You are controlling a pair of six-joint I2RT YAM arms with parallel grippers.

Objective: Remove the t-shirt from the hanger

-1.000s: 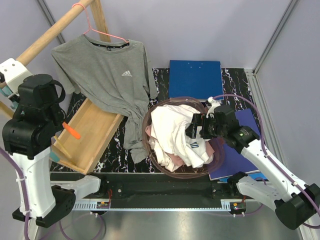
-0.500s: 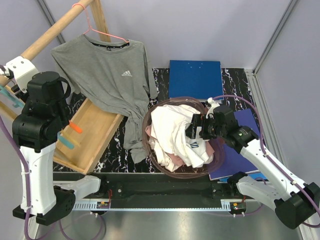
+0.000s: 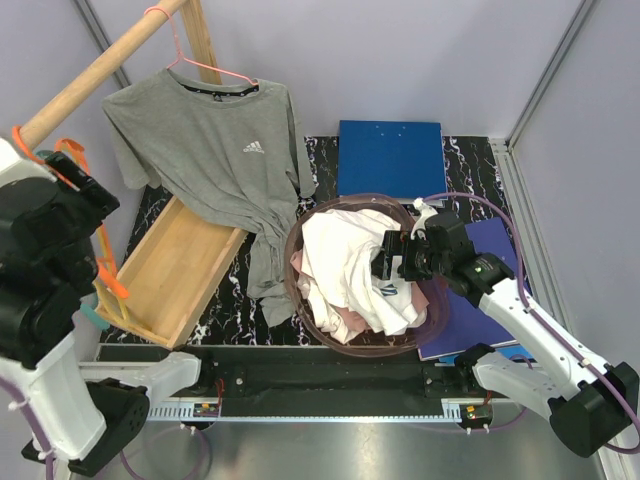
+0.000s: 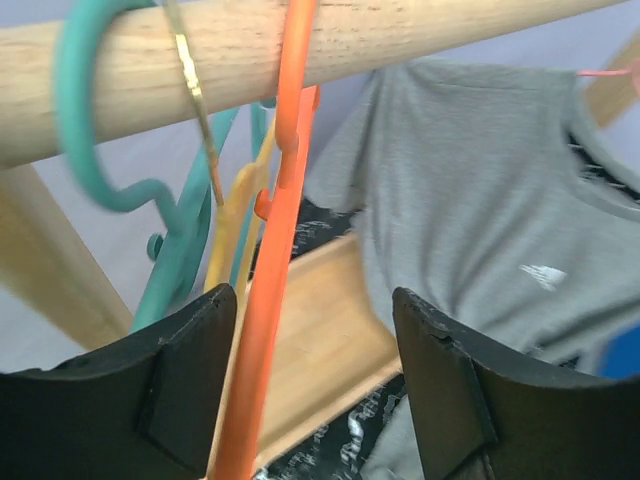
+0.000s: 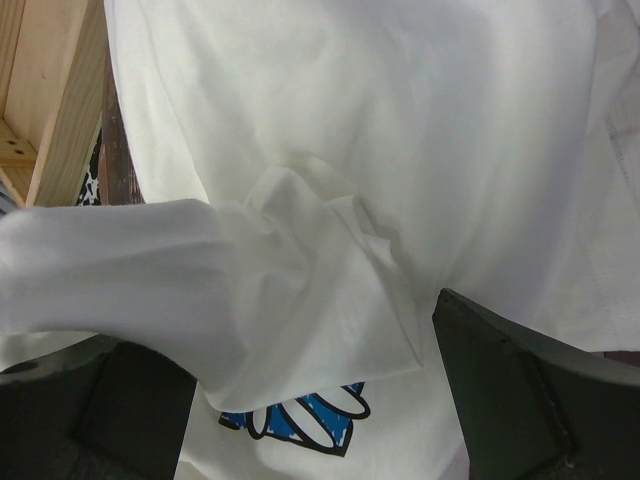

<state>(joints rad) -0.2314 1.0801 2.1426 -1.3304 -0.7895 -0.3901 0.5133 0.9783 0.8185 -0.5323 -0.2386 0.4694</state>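
Observation:
I should next grab the pink hanger with my left gripper by its bare arm beneath the hook, so the t-shirt stays free to remove.
The grey t-shirt hangs on a pink hanger hooked over the wooden rod at the back left. My left gripper is open just below the rod, well left of the shirt. An empty orange hanger is hooked on the rod. It runs down between the jaws, close to the left finger, and is not pinched. My right gripper is open over a pile of white shirts.
Teal and yellow hangers also hang on the rod beside the orange one. A wooden tray leans under the rod. The round basket holds the shirts. A blue clipboard and a folder lie on the right.
My left arm rose to the rod with the orange hanger, and its jaws spread apart. The hanger now hangs from the rod. The right arm has not moved.

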